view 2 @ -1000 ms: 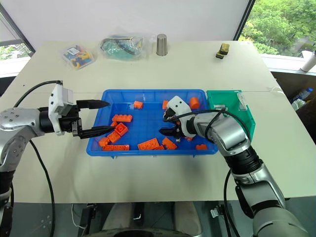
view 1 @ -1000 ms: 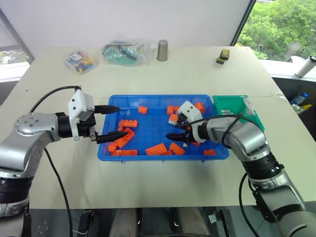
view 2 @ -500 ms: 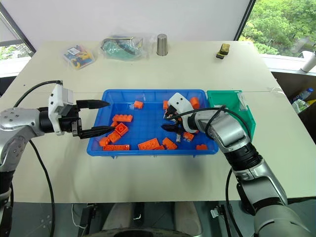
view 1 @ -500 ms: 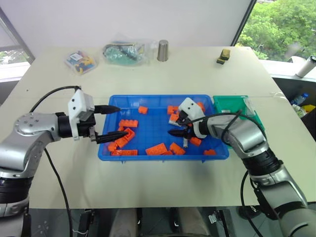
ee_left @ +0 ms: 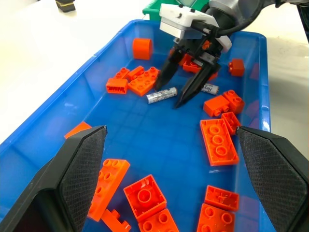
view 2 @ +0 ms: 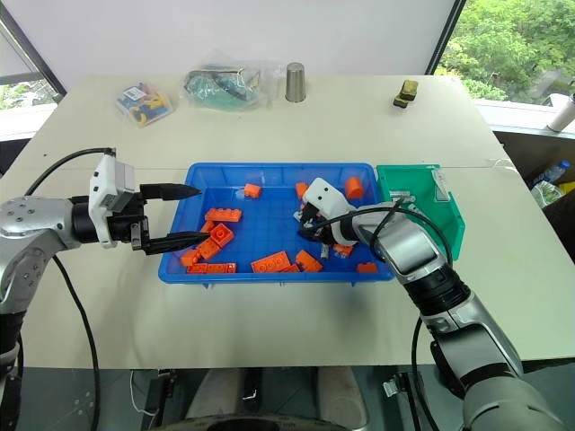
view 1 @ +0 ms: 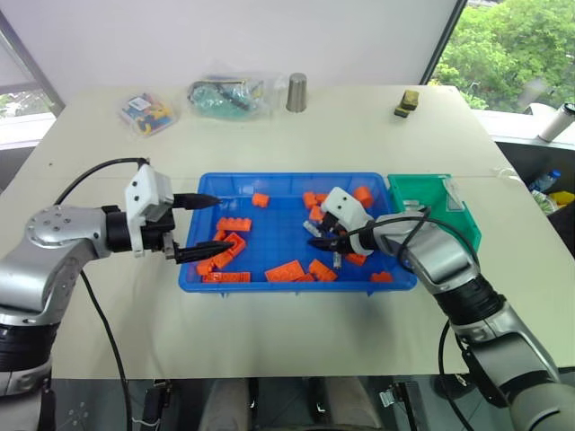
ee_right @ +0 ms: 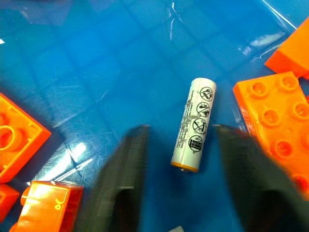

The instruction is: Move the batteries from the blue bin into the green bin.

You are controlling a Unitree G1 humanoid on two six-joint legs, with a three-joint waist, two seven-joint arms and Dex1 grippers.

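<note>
My right gripper needs to move the silver battery into the green bin, so it will grab the battery by its two long sides next.
The blue bin lies mid-table, holding several orange bricks and batteries. My right gripper is low inside its right half, open. One finger stands on each side of a silver battery that lies flat on the bin floor, with a gap on both sides. A second battery lies just beyond it, beside a brick. My left gripper hovers open over the bin's left edge, holding nothing. The green bin sits against the blue bin's right end.
A metal cup, two plastic bags of small items and a small dark object stand at the table's far side. Orange bricks crowd close around the right gripper. A black cable trails from my left wrist.
My right gripper has dropped lower and rolled, and now straddles the battery. Its fingers stand closer together than before and show blurred. The left arm has stayed still.
</note>
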